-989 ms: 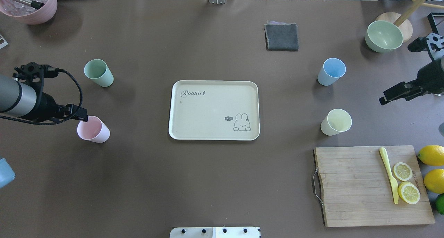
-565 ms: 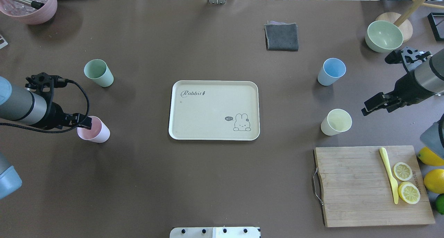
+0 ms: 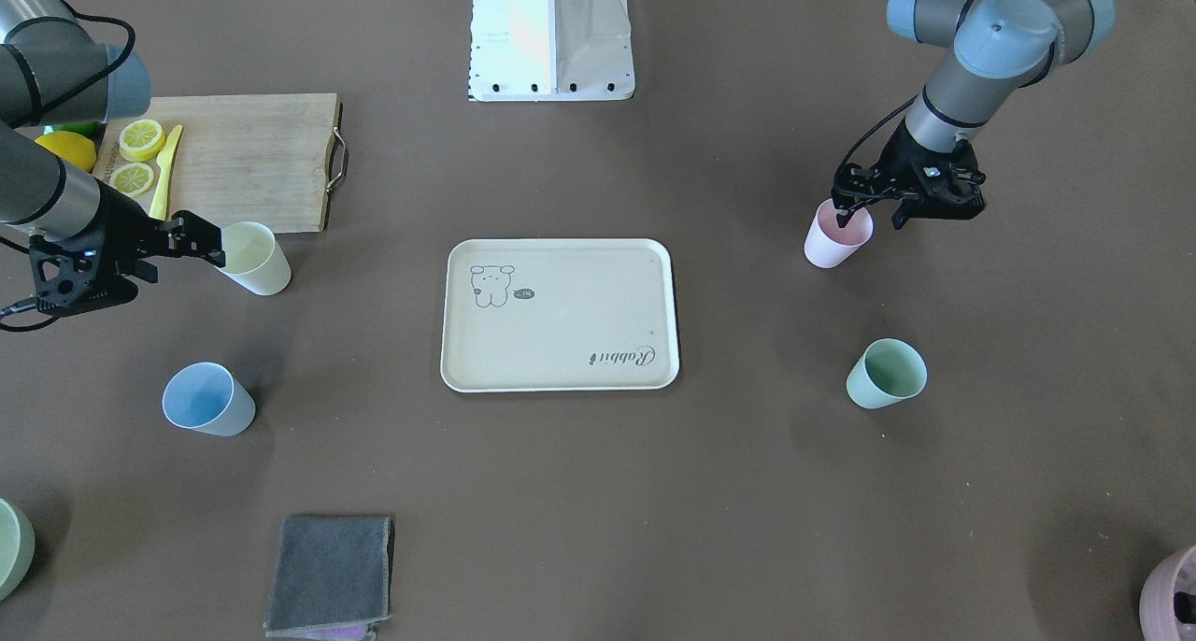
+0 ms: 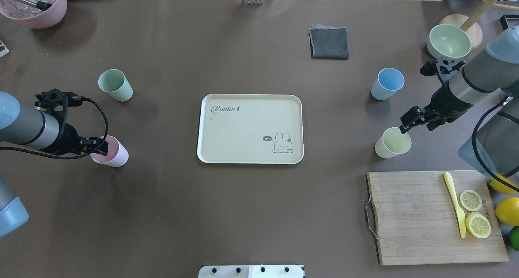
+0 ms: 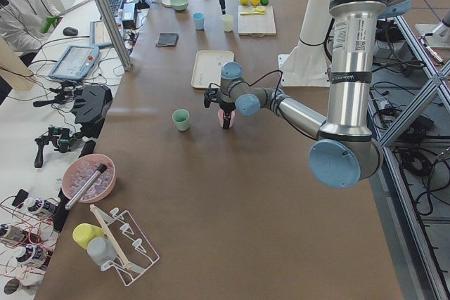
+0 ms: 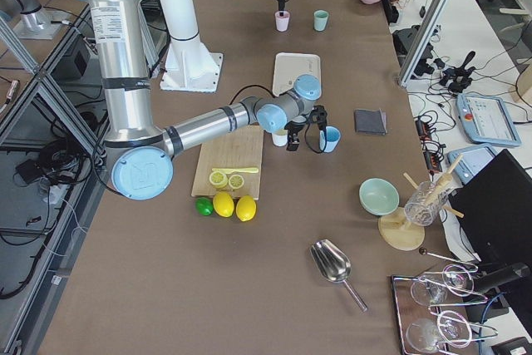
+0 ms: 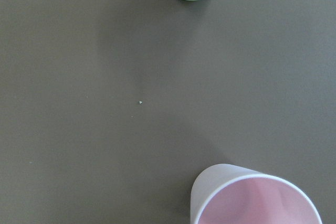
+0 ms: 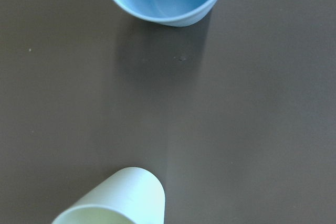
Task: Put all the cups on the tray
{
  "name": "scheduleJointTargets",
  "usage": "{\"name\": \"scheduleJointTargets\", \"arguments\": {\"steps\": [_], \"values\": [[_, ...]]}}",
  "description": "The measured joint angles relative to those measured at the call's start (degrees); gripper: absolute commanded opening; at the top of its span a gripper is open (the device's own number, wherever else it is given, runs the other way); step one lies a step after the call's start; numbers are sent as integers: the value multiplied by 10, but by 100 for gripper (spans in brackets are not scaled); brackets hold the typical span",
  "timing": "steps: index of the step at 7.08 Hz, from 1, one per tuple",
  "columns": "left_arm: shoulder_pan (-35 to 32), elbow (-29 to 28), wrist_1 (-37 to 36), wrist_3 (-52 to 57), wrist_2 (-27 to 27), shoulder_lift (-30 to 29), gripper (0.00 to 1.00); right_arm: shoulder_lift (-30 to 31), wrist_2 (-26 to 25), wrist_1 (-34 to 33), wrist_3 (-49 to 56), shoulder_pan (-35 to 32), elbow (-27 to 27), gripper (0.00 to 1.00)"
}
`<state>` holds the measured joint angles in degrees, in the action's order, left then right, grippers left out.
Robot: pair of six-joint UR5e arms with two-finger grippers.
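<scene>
I should next pick up the pink cup by its rim (image 3: 852, 213) with my left gripper, to put the pink cup on the tray (image 3: 558, 316).
The cream tray (image 4: 243, 128) lies empty mid-table, also in the front view (image 3: 561, 333). The pink cup (image 4: 115, 156) and mint cup (image 4: 115, 85) stand left of it, the blue cup (image 4: 387, 84) and yellow cup (image 4: 391, 144) right of it. My left gripper (image 4: 100, 147) is open at the pink cup's (image 3: 832, 244) rim, one finger over its mouth, one outside (image 3: 874, 216). My right gripper (image 4: 415, 128) is open just above the yellow cup's outer rim (image 3: 182, 263). The wrist views show cups but no fingers.
A wooden cutting board (image 4: 405, 221) with lemon slices and a yellow knife lies front right, whole lemons (image 4: 507, 211) beside it. A pale green bowl (image 4: 449, 42) and a folded grey cloth (image 4: 329, 43) sit at the back right. A mauve-pink pot (image 4: 34, 6) stands back left.
My right gripper has swung in to the left, from the table's right edge to the yellow cup. My left gripper has shifted slightly right and settled at the pink cup's rim.
</scene>
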<state>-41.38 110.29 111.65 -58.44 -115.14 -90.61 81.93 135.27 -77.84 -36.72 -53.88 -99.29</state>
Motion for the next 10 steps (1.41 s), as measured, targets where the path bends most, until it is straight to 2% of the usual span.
{"name": "scheduleJointTargets", "arguments": {"steps": [1,2,4,6,8,10], "values": [[0,1,0,-4,0,-1,3,-4,3,1,-2,8,8,0],[1,1,-1,-10,0,-3,0,-2,7,2,-3,12,9,0],[1,1,-3,-16,-1,-8,0,-2,18,3,0,15,8,0],[1,6,-26,-17,-6,-37,0,-7,25,1,-6,15,-4,0],[3,12,-127,-38,-8,-139,0,-31,34,-4,-52,16,-25,0],[36,-18,-188,-85,-4,-246,0,-95,7,-4,-158,48,-26,0]]}}
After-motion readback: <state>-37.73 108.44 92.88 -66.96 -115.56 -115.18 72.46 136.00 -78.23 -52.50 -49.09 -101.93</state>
